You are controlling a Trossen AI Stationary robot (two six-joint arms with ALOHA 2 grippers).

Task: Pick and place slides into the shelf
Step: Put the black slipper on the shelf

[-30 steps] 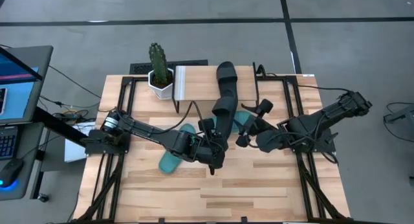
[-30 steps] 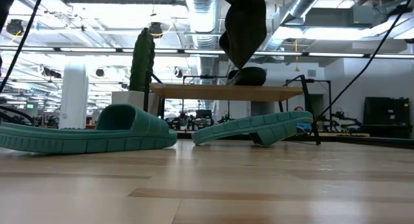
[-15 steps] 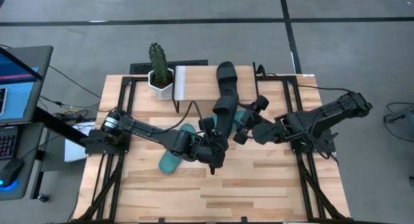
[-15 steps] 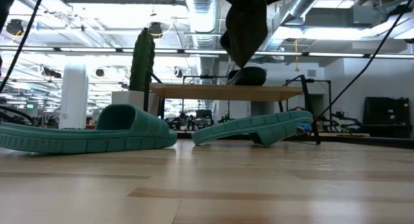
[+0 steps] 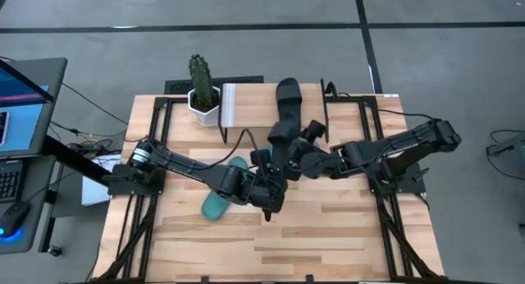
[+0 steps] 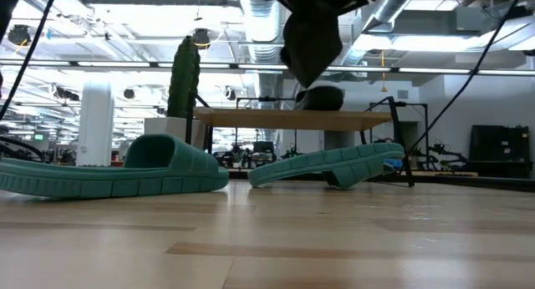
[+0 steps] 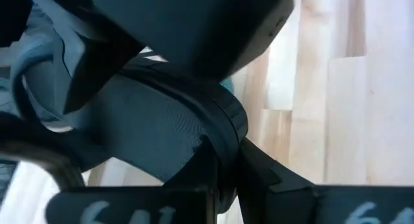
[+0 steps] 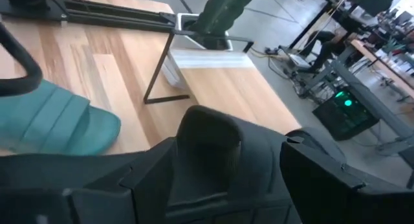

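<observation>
The right gripper grabs the black slide by its strap (image 8: 255,158) next, to set it on the shelf.
My left gripper (image 5: 271,190) is over the middle of the table, shut on a black slide (image 5: 281,143) that it holds high above the board (image 6: 312,30). My right gripper (image 5: 305,146) is open astride it. In the right wrist view its fingers stand on either side of that black slide (image 8: 210,143). A second black slide (image 5: 287,95) lies flat on the shelf (image 5: 246,103) top. One teal slide (image 6: 117,174) lies sole down on the table. The other teal slide (image 6: 334,164) sits tilted in front of the shelf legs. My left gripper pinches the black slide between its two fingers at the sole's rim (image 7: 217,130), at the slide's near end. The slide is lifted clear of the table and tilted, and its other end points toward the shelf. My right gripper straddles the slide's far end (image 8: 207,130); I cannot tell whether its fingers touch it.
A potted cactus (image 5: 201,83) stands at the shelf's left end near the far edge. Black metal frames (image 5: 152,153) run along the table's left and right sides. The near half of the table (image 5: 271,243) is bare wood. A desk with a monitor stands beyond the left edge.
My right gripper has moved slightly toward the table's left, from close beside the black slide held by my left gripper, and now straddles it. The held slide has shifted slightly. The teal slides have stayed where they were.
</observation>
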